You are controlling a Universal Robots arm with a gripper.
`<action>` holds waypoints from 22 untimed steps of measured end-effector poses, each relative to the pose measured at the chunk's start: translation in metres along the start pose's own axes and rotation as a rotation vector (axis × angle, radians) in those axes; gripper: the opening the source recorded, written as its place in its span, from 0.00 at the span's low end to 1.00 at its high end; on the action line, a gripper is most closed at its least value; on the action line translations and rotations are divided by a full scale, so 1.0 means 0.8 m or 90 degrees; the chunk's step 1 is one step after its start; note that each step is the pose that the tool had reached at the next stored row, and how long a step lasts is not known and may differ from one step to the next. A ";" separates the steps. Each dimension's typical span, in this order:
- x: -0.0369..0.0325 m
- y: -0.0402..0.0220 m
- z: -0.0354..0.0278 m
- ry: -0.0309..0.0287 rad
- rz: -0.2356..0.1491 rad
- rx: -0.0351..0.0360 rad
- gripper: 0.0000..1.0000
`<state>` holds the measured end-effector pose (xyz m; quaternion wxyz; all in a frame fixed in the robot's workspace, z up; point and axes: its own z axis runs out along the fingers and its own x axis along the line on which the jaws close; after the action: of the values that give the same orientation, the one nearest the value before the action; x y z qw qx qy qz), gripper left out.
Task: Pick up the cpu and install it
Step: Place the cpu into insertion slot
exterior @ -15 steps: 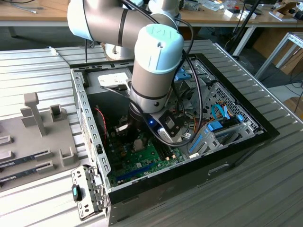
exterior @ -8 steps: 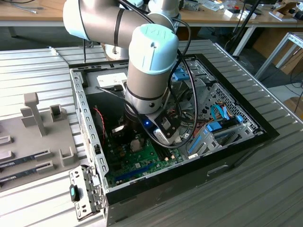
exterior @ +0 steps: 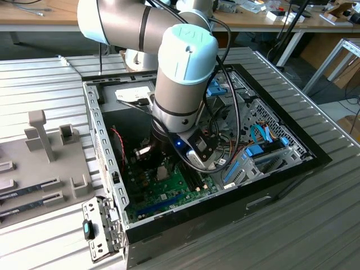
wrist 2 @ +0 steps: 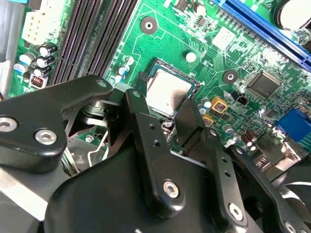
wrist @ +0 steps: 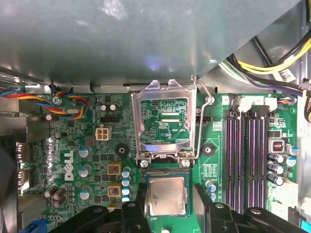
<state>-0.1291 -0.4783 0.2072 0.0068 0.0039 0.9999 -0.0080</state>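
Observation:
My gripper will grab the cpu by its opposite side edges next, because the open load plate's hinge (wrist: 165, 158) is crowding one end of the cpu.
The cpu (wrist: 166, 195), a flat square chip with a silvery-grey lid, lies flat in its socket on the green motherboard (wrist: 218, 160). In the second wrist view the cpu (wrist 2: 167, 90) sits just beyond the black fingers. My gripper (wrist: 170, 190) straddles the chip, one black finger (wrist: 141, 199) on each side, and a small gap shows between the chip and the other finger (wrist: 201, 191). The jaws stand open around the cpu. In the exterior view the arm reaches down into the open computer case (exterior: 292, 157), with the cpu (exterior: 163, 172) beneath the wrist.
The socket's metal load plate (wrist: 163, 124) stands swung open behind the cpu, its lever (wrist: 209, 102) beside it. Black memory slots (wrist: 245, 155) run alongside. A grey metal box (wrist: 146, 39) and coloured cables (wrist: 68, 104) are close by. A grey fixture tray (exterior: 39, 169) lies at the exterior view's left.

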 end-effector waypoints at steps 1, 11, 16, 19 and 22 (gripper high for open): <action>0.0000 0.0000 0.0000 0.0001 -0.003 0.0000 0.50; 0.0030 -0.0002 0.0023 -0.0002 -0.021 -0.0009 0.50; 0.0041 0.0002 0.0047 -0.0002 -0.021 -0.0013 0.50; 0.0043 0.0003 0.0047 -0.0001 -0.021 -0.0016 0.42; 0.0044 0.0004 0.0050 -0.0002 -0.021 -0.0035 0.38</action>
<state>-0.1326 -0.4780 0.2032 0.0069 -0.0125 0.9999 -0.0055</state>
